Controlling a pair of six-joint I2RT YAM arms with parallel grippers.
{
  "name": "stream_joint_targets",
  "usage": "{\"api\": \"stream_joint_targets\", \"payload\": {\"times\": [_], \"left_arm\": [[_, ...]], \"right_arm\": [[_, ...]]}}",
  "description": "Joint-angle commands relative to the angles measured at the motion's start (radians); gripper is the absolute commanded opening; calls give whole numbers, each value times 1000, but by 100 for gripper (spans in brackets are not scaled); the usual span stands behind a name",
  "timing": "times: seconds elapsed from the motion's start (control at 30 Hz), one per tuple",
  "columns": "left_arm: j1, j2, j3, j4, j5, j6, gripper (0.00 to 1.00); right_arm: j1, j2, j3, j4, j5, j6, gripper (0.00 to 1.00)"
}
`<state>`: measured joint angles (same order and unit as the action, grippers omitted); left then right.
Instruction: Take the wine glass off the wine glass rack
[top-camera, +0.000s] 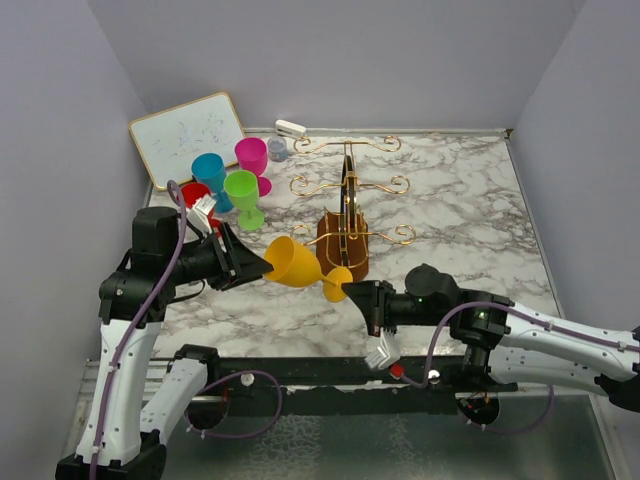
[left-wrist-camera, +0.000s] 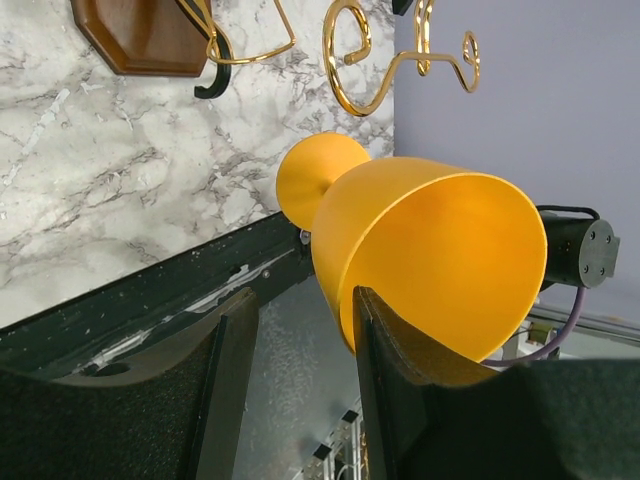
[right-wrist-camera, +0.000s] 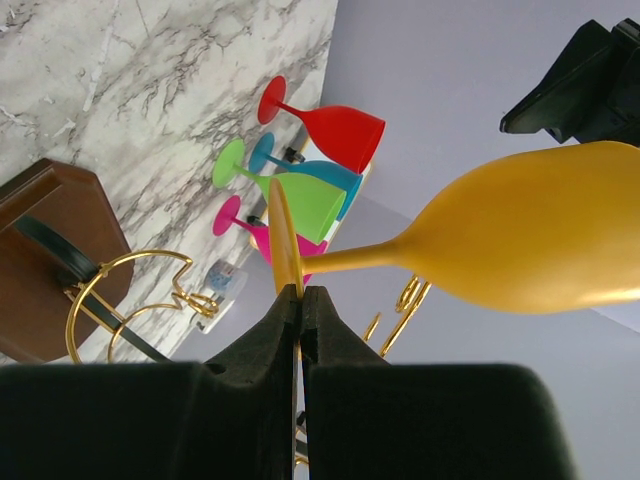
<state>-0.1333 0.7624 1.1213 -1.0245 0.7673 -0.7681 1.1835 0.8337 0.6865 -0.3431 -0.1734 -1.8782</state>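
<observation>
Next, my left gripper grabs the orange wine glass by its bowl's rim (top-camera: 272, 257) (left-wrist-camera: 344, 312), leaving the glass's foot free to rest on the tabletop.
An orange wine glass (top-camera: 293, 262) lies sideways in the air, just in front of the wine glass rack (top-camera: 345, 235), a gold wire stand on a brown base. My right gripper (top-camera: 352, 293) is shut on the rim of the glass's foot (right-wrist-camera: 280, 240). My left gripper (top-camera: 262, 263) is open at the bowl's mouth. In the left wrist view one finger (left-wrist-camera: 385, 340) sits inside the bowl (left-wrist-camera: 430, 240), and the bowl's wall is in the gap between the fingers. The rack's base (left-wrist-camera: 140, 35) and gold scrolls (left-wrist-camera: 350, 60) show behind.
Red (top-camera: 195, 192), blue (top-camera: 209, 172), green (top-camera: 242, 190) and pink (top-camera: 251, 156) glasses stand at the back left, beside a small whiteboard (top-camera: 187, 133). A small cup (top-camera: 277, 148) and a white item (top-camera: 290, 128) lie by the back wall. Walls close three sides.
</observation>
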Motion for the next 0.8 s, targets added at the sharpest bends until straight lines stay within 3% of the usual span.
{"api": "stream_joint_targets", "payload": {"times": [0.0, 0.1, 0.2, 0.37, 0.43, 0.6, 0.77], "left_arm": [[-3, 4, -7, 44, -31, 3, 46], [-3, 5, -15, 64, -34, -7, 45], [-3, 3, -23, 72, -41, -8, 36], [-3, 3, -23, 71, -43, -1, 0], [-3, 3, -17, 66, -50, 3, 0], [-3, 14, 75, -17, -191, 49, 0], [-3, 20, 267, -97, -335, 82, 0]], "right_arm": [[5, 7, 35, 31, -19, -12, 1], [5, 11, 42, 24, -17, -10, 1], [5, 10, 46, 23, -17, -2, 1], [5, 8, 46, 26, -12, 12, 1], [5, 6, 40, 29, -9, 17, 5], [6, -24, 2, 43, -1, 44, 42], [5, -64, -10, 10, 3, 112, 44]]}}
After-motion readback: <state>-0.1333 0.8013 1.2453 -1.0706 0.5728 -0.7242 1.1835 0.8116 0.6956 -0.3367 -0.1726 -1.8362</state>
